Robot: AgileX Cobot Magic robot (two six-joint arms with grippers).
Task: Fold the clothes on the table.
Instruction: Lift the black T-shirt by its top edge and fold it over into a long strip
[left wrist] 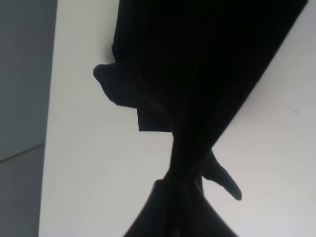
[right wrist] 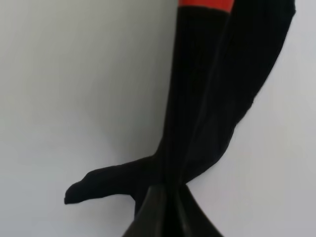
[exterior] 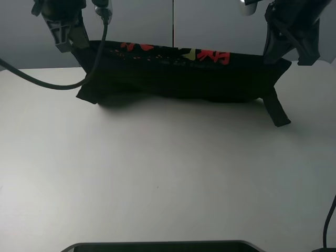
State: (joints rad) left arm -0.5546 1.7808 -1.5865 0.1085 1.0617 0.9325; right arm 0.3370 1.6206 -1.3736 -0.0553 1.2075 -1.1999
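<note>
My left gripper should lower the T-shirt before letting go, as the black T-shirt's upper edge (exterior: 168,49) stretches high above the white table.
The clothes, a black T-shirt (exterior: 184,73) with red and yellow print along its upper edge, hang stretched between my two grippers over the far part of the white table (exterior: 157,173). My left gripper (exterior: 71,42) is shut on the shirt's left end. My right gripper (exterior: 283,50) is shut on its right end. The lower fold sags onto the tabletop, and a sleeve (exterior: 276,110) droops at the right. In the left wrist view the black cloth (left wrist: 197,74) runs away from the pinched jaws. Cloth with a red patch (right wrist: 207,98) runs through the middle of the right wrist view.
A black cable (exterior: 63,84) hangs in a loop from the left arm above the table. A dark rounded edge (exterior: 157,245) shows at the near side of the table. A grey wall (exterior: 173,21) stands behind.
</note>
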